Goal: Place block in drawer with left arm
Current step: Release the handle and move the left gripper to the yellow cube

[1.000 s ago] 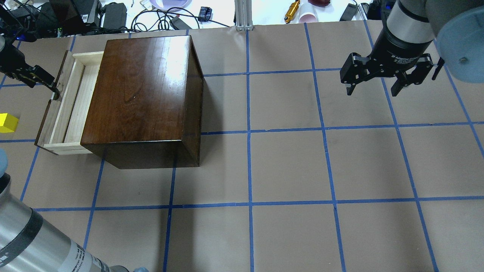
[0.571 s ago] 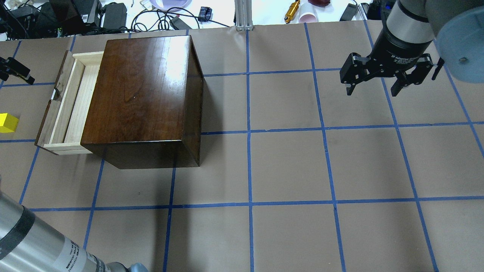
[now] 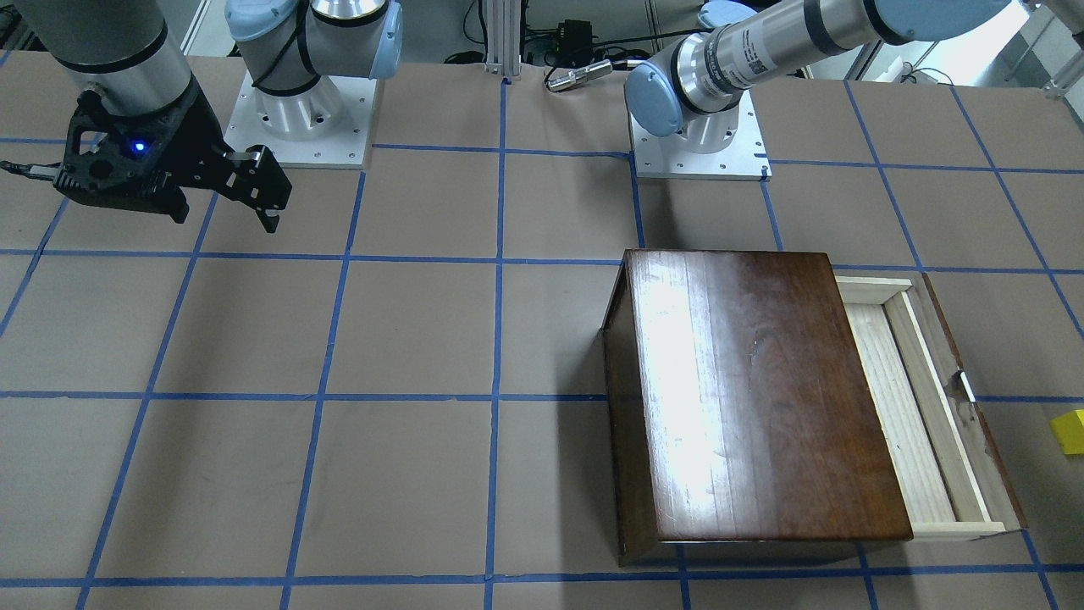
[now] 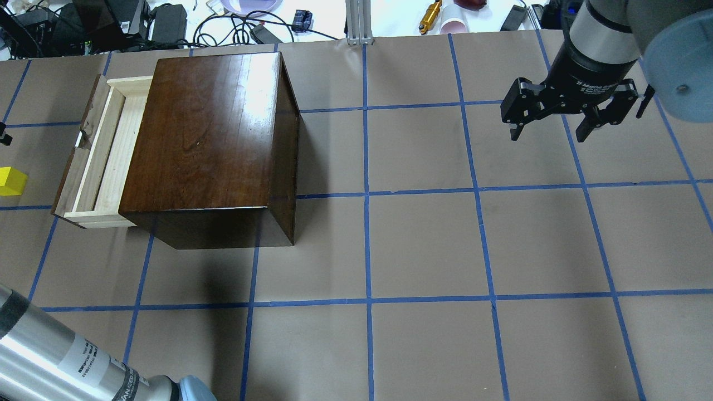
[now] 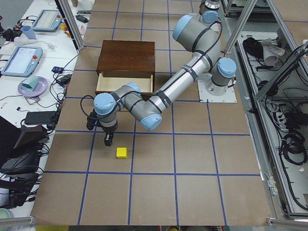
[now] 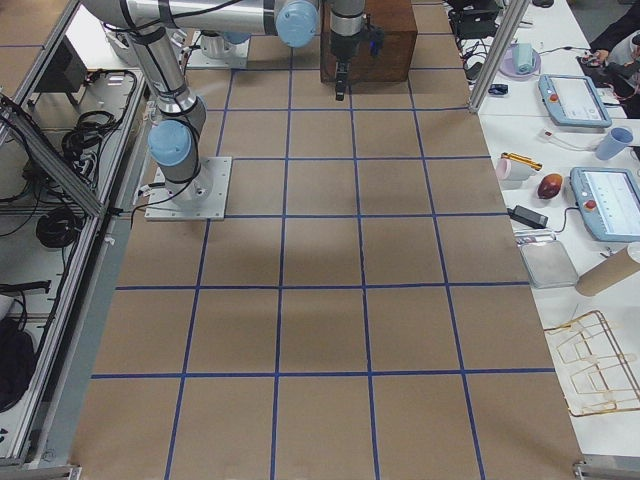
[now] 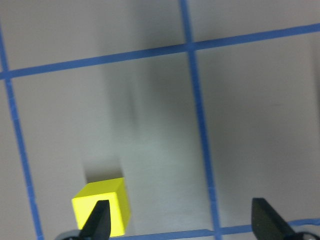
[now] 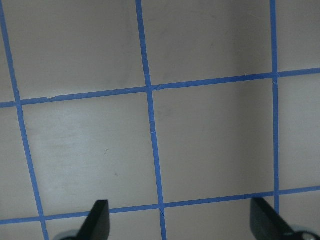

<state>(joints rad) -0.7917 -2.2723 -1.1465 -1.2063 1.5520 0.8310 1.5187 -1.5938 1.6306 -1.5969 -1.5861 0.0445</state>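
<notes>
The left gripper grabs the yellow block (image 3: 1067, 432) by its cube body next, to place it in the drawer (image 3: 915, 407).
The yellow block (image 4: 11, 181) lies on the table left of the drawer; it also shows in the front view (image 3: 1069, 430) and the left side view (image 5: 121, 152). The pale wood drawer (image 4: 106, 150) stands pulled out of the dark wooden box (image 4: 211, 139) and looks empty. My left gripper (image 7: 182, 222) is open and empty above the table. The block (image 7: 100, 205) sits just by its left fingertip (image 7: 99, 222), partly behind it. In the left side view the left gripper (image 5: 107, 138) hangs beside the block. My right gripper (image 4: 548, 133) is open and empty at the far right.
The box (image 3: 754, 398) takes up the table's left part near the far edge. My left forearm (image 4: 67, 356) crosses the near left corner. Cables and gear (image 4: 167, 22) lie beyond the table's far edge. Blue tape lines grid the brown table (image 4: 423, 245).
My left gripper has moved away from the drawer's front panel to the left, out of the overhead view, over toward the block. The drawer stays open. The right arm has not moved.
</notes>
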